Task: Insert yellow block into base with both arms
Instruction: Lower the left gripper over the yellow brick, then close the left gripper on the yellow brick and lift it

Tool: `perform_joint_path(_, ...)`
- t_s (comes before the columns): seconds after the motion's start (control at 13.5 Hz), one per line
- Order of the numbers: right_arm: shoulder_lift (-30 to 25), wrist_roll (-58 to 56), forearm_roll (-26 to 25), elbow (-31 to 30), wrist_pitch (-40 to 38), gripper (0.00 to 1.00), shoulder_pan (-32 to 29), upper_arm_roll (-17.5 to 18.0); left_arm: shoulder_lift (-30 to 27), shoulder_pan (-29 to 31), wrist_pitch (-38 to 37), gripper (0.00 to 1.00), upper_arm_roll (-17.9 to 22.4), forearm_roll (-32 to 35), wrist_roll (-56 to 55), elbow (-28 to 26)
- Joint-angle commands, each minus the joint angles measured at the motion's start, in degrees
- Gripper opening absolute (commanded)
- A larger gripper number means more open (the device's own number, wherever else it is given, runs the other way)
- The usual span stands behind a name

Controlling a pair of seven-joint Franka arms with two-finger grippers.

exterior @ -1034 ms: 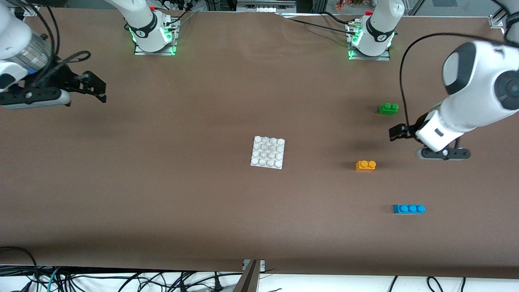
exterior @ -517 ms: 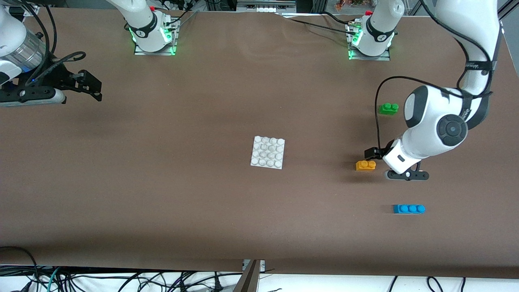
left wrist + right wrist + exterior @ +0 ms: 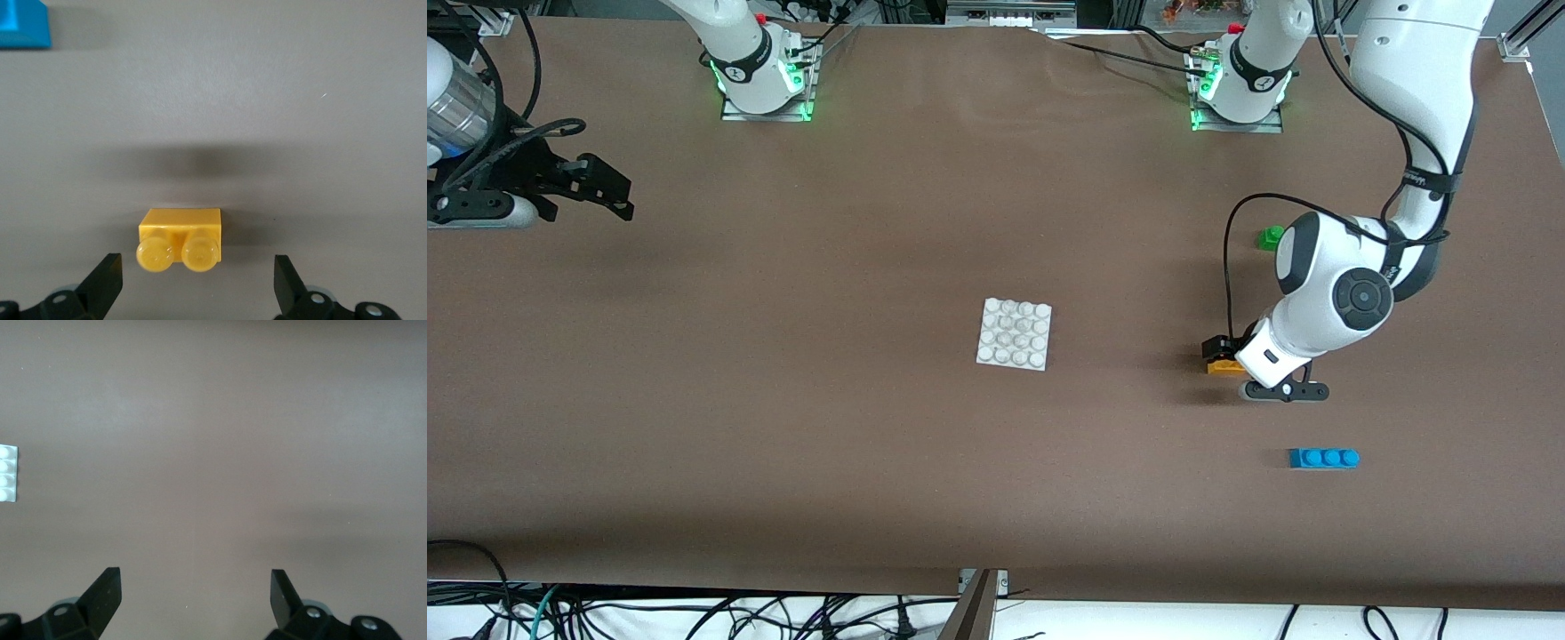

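My left gripper is going to grab the ends beside the studs of the yellow block (image 3: 1220, 365) next, so that it can insert the block into the white base.
The yellow block (image 3: 1220, 365) lies on the table toward the left arm's end, partly covered by my left gripper (image 3: 1221, 348). In the left wrist view the block (image 3: 180, 237) lies with its two studs between the open fingers of that gripper (image 3: 197, 277), closer to one finger and touching neither. The white base (image 3: 1014, 333) lies flat at the table's middle; its edge shows in the right wrist view (image 3: 8, 473). My right gripper (image 3: 618, 191) is open and empty over bare table at the right arm's end, as the right wrist view (image 3: 193, 587) shows.
A blue three-stud brick (image 3: 1323, 458) lies nearer to the front camera than the yellow block; its corner shows in the left wrist view (image 3: 23, 23). A green brick (image 3: 1269, 237), half hidden by the left arm, lies farther from the camera.
My left arm has swung in and down from the table's end until its open gripper is over the yellow block. My right gripper has drifted slightly outward toward the table's edge.
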Motion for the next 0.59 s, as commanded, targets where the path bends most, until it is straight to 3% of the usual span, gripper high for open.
perform_joint_path(0.0,-0.31,0.80,0.60,2.66,-0.82,0.99,-0.42,0.23,0.97,-0.62,1.99,1.00,0.48,3.23,-0.40,-1.07)
perform_joint_path(0.52,1.54,0.89,-0.27,6.27,1.37,0.99,-0.77,0.23,2.72,-0.53,3.83,1.00,0.74,3.42,-0.49,-0.98)
